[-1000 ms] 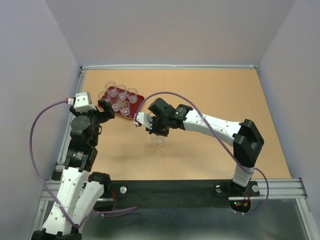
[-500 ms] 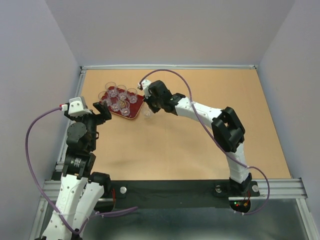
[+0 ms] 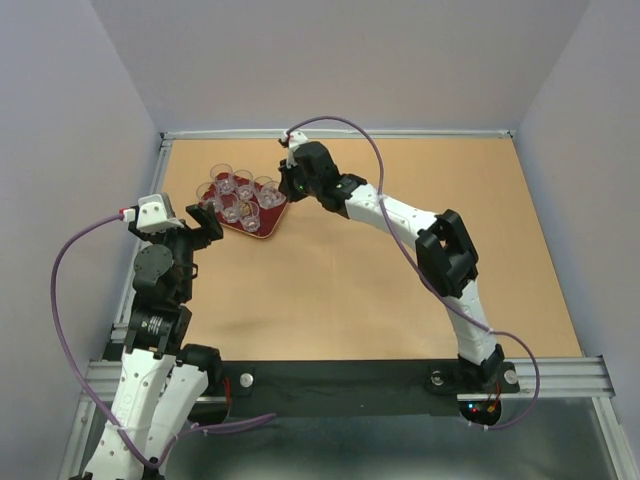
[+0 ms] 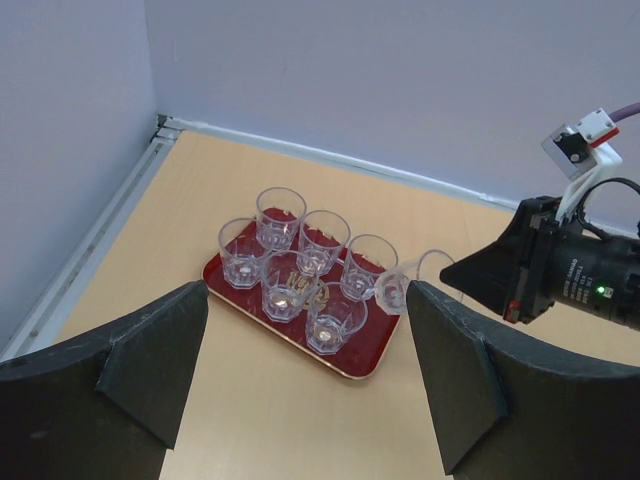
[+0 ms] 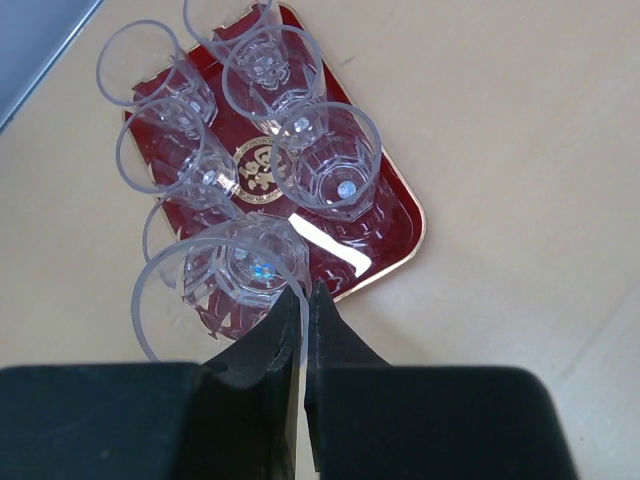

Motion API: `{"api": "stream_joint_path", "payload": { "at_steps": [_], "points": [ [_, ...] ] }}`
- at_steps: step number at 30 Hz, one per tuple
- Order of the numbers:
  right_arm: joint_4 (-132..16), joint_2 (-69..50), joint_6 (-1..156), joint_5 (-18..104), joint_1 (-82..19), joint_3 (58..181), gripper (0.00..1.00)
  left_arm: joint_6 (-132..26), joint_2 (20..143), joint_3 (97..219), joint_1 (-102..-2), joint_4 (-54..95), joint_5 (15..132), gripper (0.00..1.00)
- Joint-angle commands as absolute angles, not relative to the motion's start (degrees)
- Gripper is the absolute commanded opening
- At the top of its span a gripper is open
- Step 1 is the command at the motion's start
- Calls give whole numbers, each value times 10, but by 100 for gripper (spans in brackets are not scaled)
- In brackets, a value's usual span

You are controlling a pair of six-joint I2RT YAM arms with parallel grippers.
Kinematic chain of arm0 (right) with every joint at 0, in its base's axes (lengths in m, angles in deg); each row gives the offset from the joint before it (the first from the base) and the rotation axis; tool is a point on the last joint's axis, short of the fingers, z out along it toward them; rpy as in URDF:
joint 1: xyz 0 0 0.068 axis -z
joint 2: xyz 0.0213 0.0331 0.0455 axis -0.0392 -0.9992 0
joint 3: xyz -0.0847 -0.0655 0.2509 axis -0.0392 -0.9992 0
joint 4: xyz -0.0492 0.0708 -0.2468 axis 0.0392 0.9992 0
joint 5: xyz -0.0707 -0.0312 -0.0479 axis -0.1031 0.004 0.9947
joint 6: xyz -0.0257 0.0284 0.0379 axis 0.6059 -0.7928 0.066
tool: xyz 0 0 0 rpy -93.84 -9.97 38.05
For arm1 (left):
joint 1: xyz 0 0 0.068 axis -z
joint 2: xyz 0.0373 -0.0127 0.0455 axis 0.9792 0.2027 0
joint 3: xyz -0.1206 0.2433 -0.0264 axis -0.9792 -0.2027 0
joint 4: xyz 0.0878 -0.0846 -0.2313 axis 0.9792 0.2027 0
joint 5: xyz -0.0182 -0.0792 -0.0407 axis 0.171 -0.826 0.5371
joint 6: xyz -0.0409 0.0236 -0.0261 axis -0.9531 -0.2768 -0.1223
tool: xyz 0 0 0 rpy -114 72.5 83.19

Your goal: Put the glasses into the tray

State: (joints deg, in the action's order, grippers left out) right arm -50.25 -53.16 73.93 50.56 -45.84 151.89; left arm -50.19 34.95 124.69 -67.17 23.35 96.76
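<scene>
The glass in my right gripper hangs tilted above the tray (image 3: 265,232), and its base crowds the standing glass beside it. My right gripper needs to keep holding the tilted glass and lower it about 7 cm first, then let go.
The dark red tray (image 3: 265,232) lies at the table's far left, with several clear glasses (image 3: 240,195) standing upright on it around the gold emblem (image 5: 255,170). My right gripper (image 3: 286,190) is shut on the rim of one more glass (image 5: 225,280). It holds that glass tilted over the tray's right corner (image 5: 385,235). In the left wrist view this held glass (image 4: 392,290) hangs at the tray's (image 4: 375,338) right edge. I cannot tell whether it touches the tray. My left gripper (image 3: 205,222) is open and empty, just short of the tray's near-left side.
A metal rail (image 3: 150,215) and the left wall run close beside the tray. The back wall edge (image 3: 340,133) lies just beyond it. The right arm (image 3: 400,215) stretches diagonally over the table's middle.
My right gripper has carried the glass from the table's middle up and left to the tray's right corner. My left arm drew back slightly, then stayed still.
</scene>
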Motion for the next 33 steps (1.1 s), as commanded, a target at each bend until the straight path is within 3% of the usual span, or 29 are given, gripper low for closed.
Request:
{"api": "stream_joint_path", "payload": {
  "at_steps": [1,22,28,33],
  "points": [
    [-543,-559,709,505,-464,1562,1,-494,343,1241,-674,201,972,91],
    [-558,-606,729,511,-463,1562,1,-493,343,1241,-674,201,967,91],
    [-561,-610,732,510,-463,1557,13,-493,343,1241,-675,199,966,91],
    [-562,-606,738,508,-463,1560,37,-493,344,1241,-674,199,965,91]
  ]
}}
